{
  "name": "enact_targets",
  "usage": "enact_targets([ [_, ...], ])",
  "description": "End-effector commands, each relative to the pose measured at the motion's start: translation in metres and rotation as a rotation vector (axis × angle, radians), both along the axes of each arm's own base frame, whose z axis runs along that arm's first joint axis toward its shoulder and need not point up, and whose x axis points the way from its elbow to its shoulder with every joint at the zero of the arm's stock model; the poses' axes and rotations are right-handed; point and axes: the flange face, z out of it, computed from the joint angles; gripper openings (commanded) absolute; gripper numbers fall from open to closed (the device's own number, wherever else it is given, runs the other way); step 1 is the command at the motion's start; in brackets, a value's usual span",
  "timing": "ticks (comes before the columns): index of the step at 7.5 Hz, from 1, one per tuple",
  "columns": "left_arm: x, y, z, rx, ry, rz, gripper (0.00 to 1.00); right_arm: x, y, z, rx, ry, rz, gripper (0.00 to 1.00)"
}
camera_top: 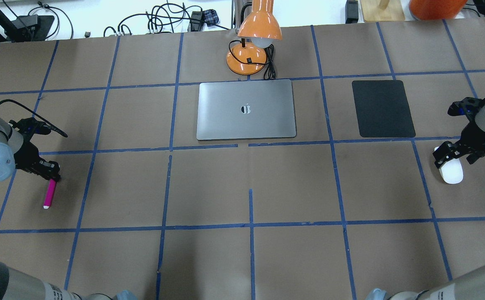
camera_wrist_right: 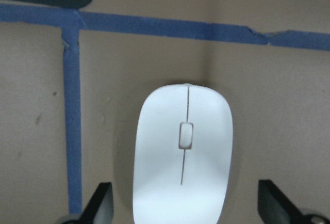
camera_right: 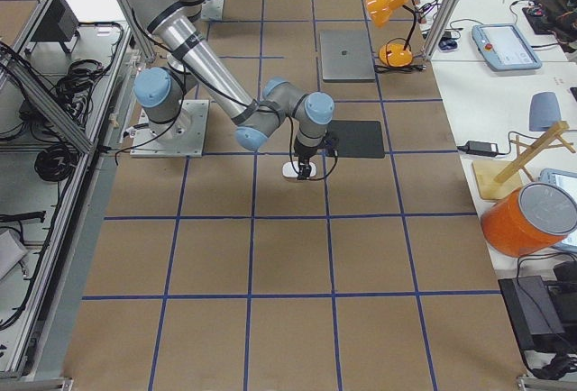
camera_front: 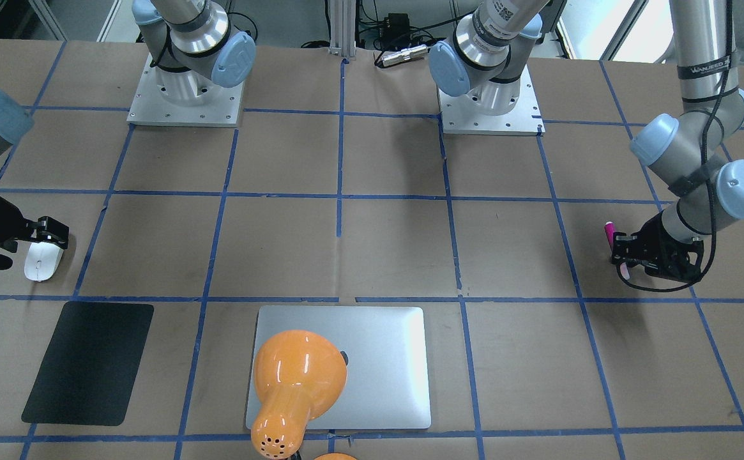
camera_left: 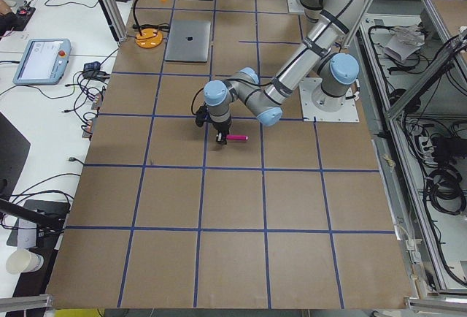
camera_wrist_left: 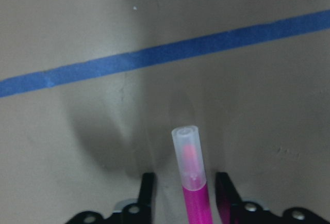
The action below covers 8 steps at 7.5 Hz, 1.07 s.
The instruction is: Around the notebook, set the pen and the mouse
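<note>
I should grab the pen next with my left gripper by its pale-end with the cap (camera_front: 624, 269), to place it beside the notebook (camera_front: 380, 368).
The magenta pen (camera_top: 50, 193) lies flat on the brown table at the far left, its pale cap end (camera_wrist_left: 187, 154) pointing away from the wrist. My left gripper (camera_top: 53, 174) is open, with a finger on each side of the pen's rear end and gaps showing between them. At the far right lies the white mouse (camera_top: 451, 171). My right gripper (camera_wrist_right: 186, 206) is open, its fingers (camera_wrist_right: 101, 204) spread wide on both sides of the mouse's rear. The silver notebook (camera_top: 225, 123) lies shut at the middle far side, well away from both.
A thin black mat (camera_top: 383, 108) lies right of the notebook, near the mouse. An orange desk lamp (camera_top: 259, 25) stands just beyond the notebook and hides part of it in the front-facing view. Blue tape lines grid the table. Cables and gear sit past the far edge.
</note>
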Motion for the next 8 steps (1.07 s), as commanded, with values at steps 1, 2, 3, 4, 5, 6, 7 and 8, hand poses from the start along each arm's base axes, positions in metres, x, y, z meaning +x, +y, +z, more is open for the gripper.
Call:
enact_targets([
  [1, -0.001, 0.0, 0.004, -0.005, -0.002, 0.0, 0.0, 0.0, 0.001, -0.01, 0.018, -0.007, -0.008, 1.0],
  [2, -0.004, -0.001, 0.006, -0.006, -0.002, 0.006, 0.0, 0.0, -0.001, -0.01, 0.013, -0.011, -0.009, 1.0],
  [3, -0.007, -0.006, 0.018, -0.023, -0.021, 0.027, 0.0, 0.002, -0.001, -0.011, 0.005, -0.03, -0.007, 0.81],
  [4, -0.011, -0.01, 0.038, -0.036, -0.034, 0.126, 0.0, 0.0, -0.002, -0.008, 0.005, -0.022, -0.003, 0.47],
  [5, -0.03, -0.021, 0.061, -0.042, 0.002, 0.245, 0.0, 0.001, -0.001, -0.005, 0.006, -0.015, -0.015, 0.3],
  [6, -0.059, -0.037, 0.086, -0.023, 0.0, 0.395, 0.0, 0.001, -0.002, 0.0, -0.002, -0.014, -0.029, 0.26],
  [7, -0.099, -0.052, 0.109, -0.015, 0.007, 0.556, 0.0, 0.002, -0.014, 0.025, -0.042, 0.01, -0.043, 0.26],
  [8, -0.14, -0.06, 0.127, -0.024, -0.002, 0.679, 0.0, 0.011, -0.032, 0.045, -0.077, 0.015, -0.089, 0.25],
])
